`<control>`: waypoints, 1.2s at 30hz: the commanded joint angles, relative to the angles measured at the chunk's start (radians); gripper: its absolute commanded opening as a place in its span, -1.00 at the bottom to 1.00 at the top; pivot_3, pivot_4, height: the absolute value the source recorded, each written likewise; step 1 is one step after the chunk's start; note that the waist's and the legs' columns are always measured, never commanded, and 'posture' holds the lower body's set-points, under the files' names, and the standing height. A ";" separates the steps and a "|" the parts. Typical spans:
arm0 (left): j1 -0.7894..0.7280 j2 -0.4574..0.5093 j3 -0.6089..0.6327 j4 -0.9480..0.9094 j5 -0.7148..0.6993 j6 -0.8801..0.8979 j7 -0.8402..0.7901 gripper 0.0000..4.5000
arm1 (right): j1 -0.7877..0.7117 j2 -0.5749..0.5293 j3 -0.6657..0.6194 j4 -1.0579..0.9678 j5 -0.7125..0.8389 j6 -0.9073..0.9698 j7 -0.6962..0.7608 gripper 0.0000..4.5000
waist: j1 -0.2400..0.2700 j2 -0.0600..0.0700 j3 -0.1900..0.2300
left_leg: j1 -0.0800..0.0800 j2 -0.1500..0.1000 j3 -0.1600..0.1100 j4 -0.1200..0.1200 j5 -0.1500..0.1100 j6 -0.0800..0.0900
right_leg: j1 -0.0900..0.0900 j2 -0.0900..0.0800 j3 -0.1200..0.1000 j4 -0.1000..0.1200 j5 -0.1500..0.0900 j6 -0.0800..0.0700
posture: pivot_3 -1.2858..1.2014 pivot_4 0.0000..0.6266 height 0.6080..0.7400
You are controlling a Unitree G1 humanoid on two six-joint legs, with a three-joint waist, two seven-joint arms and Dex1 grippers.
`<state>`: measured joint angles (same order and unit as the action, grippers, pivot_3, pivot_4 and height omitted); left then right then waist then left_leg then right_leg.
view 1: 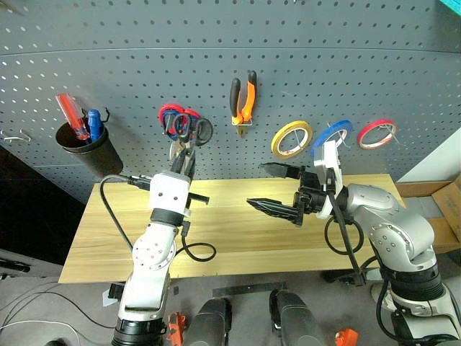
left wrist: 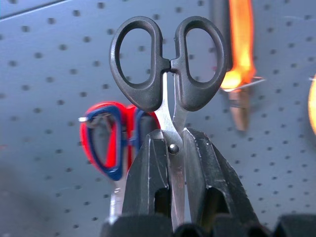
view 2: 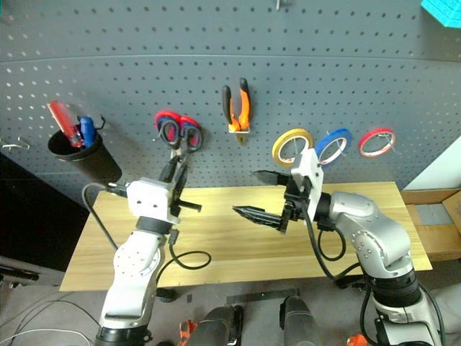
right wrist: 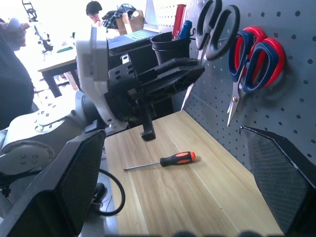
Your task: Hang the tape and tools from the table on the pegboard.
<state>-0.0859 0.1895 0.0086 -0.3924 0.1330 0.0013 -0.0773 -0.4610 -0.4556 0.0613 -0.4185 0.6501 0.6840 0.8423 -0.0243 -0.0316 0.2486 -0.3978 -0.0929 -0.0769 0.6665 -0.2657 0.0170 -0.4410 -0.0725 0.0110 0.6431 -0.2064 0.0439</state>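
Observation:
The black scissors' handles are above and in front of the hook (left wrist: 83, 119) that holds the red-and-blue scissors, so my left gripper should move the black scissors about 9 cm toward the pegboard and lower them about 3 cm before it lets go of them.
My left gripper (view 1: 184, 160) is shut on the blades of the small black scissors (left wrist: 168, 64) and holds them handles-up a short way in front of the dark grey pegboard (view 1: 144, 43), near the red-and-blue scissors (view 1: 171, 119). The right gripper (view 1: 277, 189) hangs open above the wooden table (view 1: 238, 238), pointing left, with nothing in it. The orange-and-black pliers (view 1: 243, 97) hang on a hook above. The blue tape (view 1: 331, 135) hangs between a yellow ring and a red ring. An orange-and-black screwdriver (right wrist: 163, 161) lies on the table beneath the left gripper.
A yellow tape ring (view 1: 291, 138) and a red one (view 1: 377, 133) hang on the board. A black cup (view 1: 88, 148) with a red screwdriver hangs at the left. A cardboard box (view 1: 432, 194) sits past the table's right end. A person (right wrist: 94, 10) is far behind.

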 commanded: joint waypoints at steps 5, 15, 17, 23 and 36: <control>0.064 0.007 0.048 -0.127 0.024 0.040 0.020 -0.95 | -0.023 -0.012 0.004 -0.020 0.000 -0.035 0.019 1.00 | 0.000 0.000 0.000 | 0.000 0.000 0.000 0.000 0.000 0.000 | 0.000 0.000 0.000 0.000 0.000 0.000 | 0.00 -0.39 1.00; 0.038 0.006 0.067 -0.047 0.018 0.048 0.028 -0.95 | -0.038 -0.004 0.039 -0.003 -0.013 -0.048 0.013 1.00 | 0.002 -0.001 -0.003 | 0.000 0.000 0.000 0.001 0.000 0.000 | 0.000 0.000 0.000 0.001 0.000 0.000 | 0.01 -0.39 1.00; 0.031 0.004 0.077 -0.022 0.015 0.050 0.037 -0.95 | -0.036 -0.004 0.043 -0.009 -0.011 -0.044 0.011 1.00 | 0.002 -0.001 -0.003 | 0.000 0.000 0.000 0.001 0.000 0.000 | 0.000 0.000 0.000 0.001 0.000 0.000 | 0.00 -0.39 1.00; 0.007 0.004 0.088 0.022 0.023 0.048 0.050 -0.95 | -0.030 -0.003 0.042 -0.022 -0.004 -0.033 -0.001 1.00 | 0.001 -0.001 -0.003 | 0.000 0.000 0.000 0.001 0.000 0.000 | 0.000 0.000 0.000 0.001 0.000 0.000 | 0.00 -0.37 1.00; -0.133 -0.001 0.075 0.244 -0.006 0.072 0.049 -0.95 | -0.037 -0.005 0.050 -0.020 -0.013 -0.032 -0.017 1.00 | 0.000 -0.001 -0.003 | 0.000 0.000 0.000 0.002 0.000 -0.001 | 0.000 0.000 0.000 0.001 0.000 0.000 | -0.01 -0.37 1.00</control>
<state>-0.2007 0.1894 0.0827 -0.1701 0.1284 0.0752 -0.0332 -0.4850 -0.4590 0.1080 -0.4078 0.6384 0.6616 0.8259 -0.0243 -0.0329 0.2455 -0.3978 -0.0930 -0.0771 0.6693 -0.2654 0.0164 -0.4407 -0.0724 0.0103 0.6447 -0.2063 0.0439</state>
